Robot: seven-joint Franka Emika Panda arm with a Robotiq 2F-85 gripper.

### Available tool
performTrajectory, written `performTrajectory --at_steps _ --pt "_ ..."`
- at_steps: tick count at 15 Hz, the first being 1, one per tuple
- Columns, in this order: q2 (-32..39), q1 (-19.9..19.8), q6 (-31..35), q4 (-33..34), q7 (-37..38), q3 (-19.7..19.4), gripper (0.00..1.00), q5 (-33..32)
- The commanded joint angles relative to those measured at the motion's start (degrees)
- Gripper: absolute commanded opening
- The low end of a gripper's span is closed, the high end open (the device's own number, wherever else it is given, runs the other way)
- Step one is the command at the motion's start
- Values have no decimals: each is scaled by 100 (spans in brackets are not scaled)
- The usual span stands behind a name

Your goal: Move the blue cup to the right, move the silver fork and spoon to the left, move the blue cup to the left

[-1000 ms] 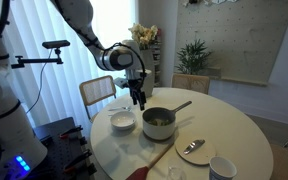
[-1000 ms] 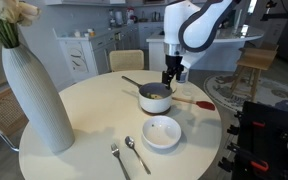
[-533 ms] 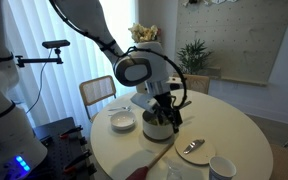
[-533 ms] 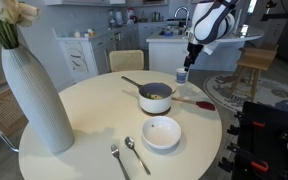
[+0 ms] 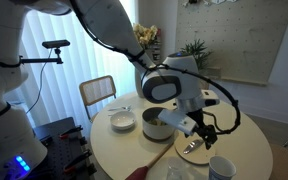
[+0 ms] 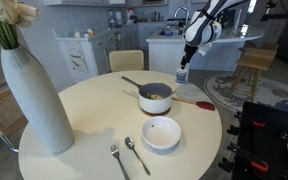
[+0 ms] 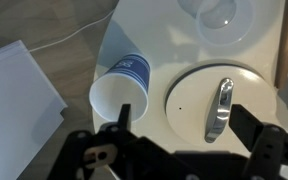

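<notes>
I will next grab the blue cup with my gripper by its rim on the side facing the pot lid [image 7: 184, 95]. The cup's base will stay free, so I can move the cup and set it upright.
The blue cup [image 7: 119, 92] stands upright near the table edge, pale with a blue-patterned side; it also shows in an exterior view [image 5: 222, 168]. My gripper [image 7: 189, 125] hangs open above a white pot lid [image 7: 184, 95] beside the cup, and its left finger [image 7: 124, 118] is still well above the cup's rim without holding it. In an exterior view the gripper [image 5: 202, 138] hovers low over that lid. The silver fork and spoon [image 6: 129, 142] lie side by side on the table in front of a white bowl [image 6: 161, 132], far from the gripper.
A metal handle sits on the pot lid. A pot [image 5: 157, 122] with a long handle sits mid-table, and a wooden stick [image 5: 159, 155] lies beside it. A tall white vase [image 6: 34, 95] stands at one side. White paper [image 7: 19, 100] lies past the table edge.
The arm has swung from above the pot across to the pot lid and cup near the table edge. The jaws stayed open and nothing on the table has moved.
</notes>
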Motion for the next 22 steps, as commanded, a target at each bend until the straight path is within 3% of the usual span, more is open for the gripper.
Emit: performTrajectory --at_steps 1,6,16,17,22 --pt "705 -187 -68 881 -172 234 100 0" --pt "1395 -246 -173 1648 -111 306 100 -133" --pt "2021 -285 -326 2338 -24 298 100 -214" --pt "2047 -280 -334 2379 -18 300 83 -215" --pt "2073 -243 -312 2487 32 287 42 -221"
